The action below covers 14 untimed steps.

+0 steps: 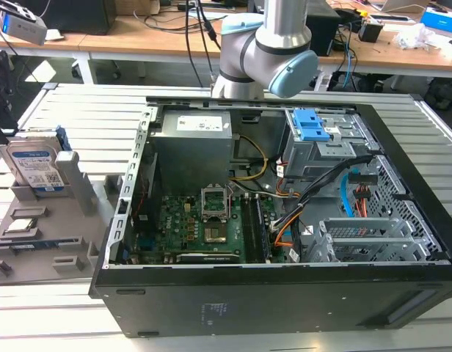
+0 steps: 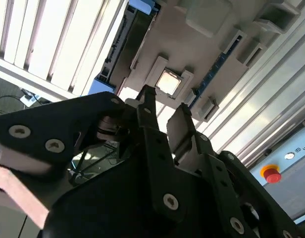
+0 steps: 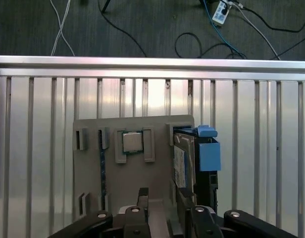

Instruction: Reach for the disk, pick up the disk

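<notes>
My gripper grabs the disk across its exposed upper part (image 1: 34, 145) next, since the tray's slot closes around the disk's bottom end.
The disk (image 1: 34, 167) stands on edge in a slot of the grey holder tray (image 1: 72, 246), at the exterior view's left. It is silver, with a blue-and-white label and a blue side frame. In the first wrist view the disk (image 3: 184, 161) is seen edge-on, just beyond and to one side of my gripper (image 3: 161, 203). The gripper is open, with nothing between its black fingers (image 3: 142, 198), and does not touch the disk. The second wrist view shows the gripper (image 2: 163, 111) spread in front of the tray, with the disk (image 2: 119, 47) further off.
An open black PC case (image 1: 285, 301) takes up the middle of the slatted table, with a grey power-supply box (image 1: 193, 136) and a blue clip (image 1: 312, 125) inside. A processor chip (image 3: 132, 142) lies in the tray. My arm (image 1: 270, 44) rises behind the case.
</notes>
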Tool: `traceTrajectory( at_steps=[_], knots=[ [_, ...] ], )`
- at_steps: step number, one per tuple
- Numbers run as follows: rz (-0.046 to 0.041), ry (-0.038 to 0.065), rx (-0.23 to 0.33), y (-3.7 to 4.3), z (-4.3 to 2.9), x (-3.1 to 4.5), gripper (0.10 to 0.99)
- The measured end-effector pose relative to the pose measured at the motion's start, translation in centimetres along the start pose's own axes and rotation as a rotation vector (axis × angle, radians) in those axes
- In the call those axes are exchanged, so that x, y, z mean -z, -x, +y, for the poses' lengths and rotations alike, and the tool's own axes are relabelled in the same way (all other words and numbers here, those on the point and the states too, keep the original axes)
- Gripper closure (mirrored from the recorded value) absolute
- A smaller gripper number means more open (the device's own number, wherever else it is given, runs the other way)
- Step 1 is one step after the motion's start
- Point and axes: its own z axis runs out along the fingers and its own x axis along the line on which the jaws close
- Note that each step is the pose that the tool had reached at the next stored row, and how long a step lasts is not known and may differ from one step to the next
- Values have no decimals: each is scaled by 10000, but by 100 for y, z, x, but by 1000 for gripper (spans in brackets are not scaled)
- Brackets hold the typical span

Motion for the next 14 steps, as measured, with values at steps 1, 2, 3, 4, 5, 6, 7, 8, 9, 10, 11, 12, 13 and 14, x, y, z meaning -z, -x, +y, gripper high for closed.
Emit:
traceTrajectory(
  at_steps=[1, 2, 3, 4, 5, 6, 7, 8, 9, 10, 11, 12, 13, 14],
  knots=[
    [0, 0, 3, 0, 0, 0, 612],
    [0, -1, 8, 0, 0, 0, 612],
    [1, -1, 11, 0, 0, 0, 545],
    [-1, -2, 12, 8, 0, -1, 545],
    [0, 0, 13, 37, -1, 0, 545],
    [1, 0, 12, 81, -1, 0, 545],
    [1, 0, 13, 141, -3, 0, 545],
    [2, -2, 12, 212, -3, 0, 545],
    [4, 0, 11, 268, -4, 0, 545],
    [3, 0, 12, 309, -5, 0, 545],
    [3, -1, 12, 325, -5, 0, 545],
    [4, 0, 12, 333, -2, -3, 545],
    [6, -2, 4, 340, 8, -16, 545],
    [10, -1, -3, 343, 16, -26, 545]
  ],
)
